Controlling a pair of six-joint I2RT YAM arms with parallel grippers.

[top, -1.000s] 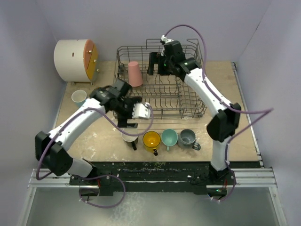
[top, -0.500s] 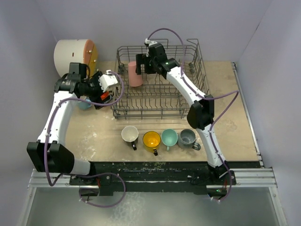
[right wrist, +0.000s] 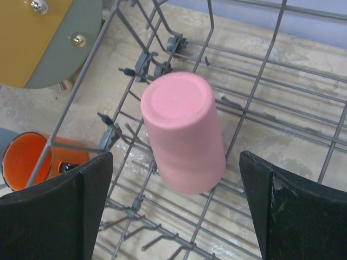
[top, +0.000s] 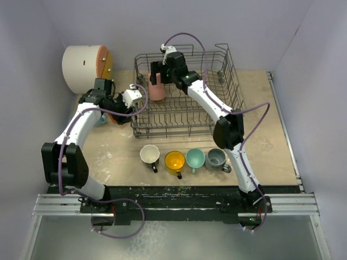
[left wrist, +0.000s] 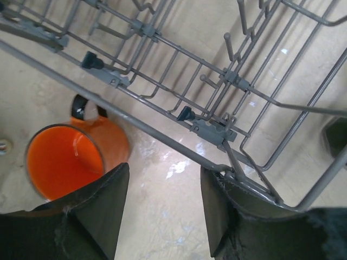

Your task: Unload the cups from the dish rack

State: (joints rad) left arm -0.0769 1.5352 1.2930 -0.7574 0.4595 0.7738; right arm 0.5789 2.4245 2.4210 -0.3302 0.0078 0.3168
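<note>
The pink tumbler is next for my right gripper, which will grab it by its base end [top: 156, 80] [right wrist: 178, 103] so that the tumbler's rim stays free for my left gripper to grab.
The grey wire dish rack [top: 217, 116] stands at the back centre. One pink tumbler [top: 157, 91] stands upside down in its far left corner. My right gripper [top: 156, 76] hovers just above it, open. In the right wrist view its fingers [right wrist: 59, 206] spread wide to either side of the tumbler [right wrist: 184, 130]. My left gripper [top: 123, 112] is open and empty beside the rack's left edge. An orange mug [left wrist: 65, 162] stands upright on the table by its left finger. On the table in front stand white [top: 149, 154], yellow [top: 175, 161], teal [top: 195, 158] and grey [top: 216, 158] mugs.
A white cylindrical cabinet [top: 84, 66] with an orange-yellow front stands at the back left. A light blue mug [top: 99, 120] is mostly hidden under my left arm. The rack's top rim [left wrist: 162, 138] runs close to my left gripper's right finger.
My left gripper has left the front row of mugs and moved back to the rack's left side. My right gripper has moved left along the rack to above the pink tumbler.
</note>
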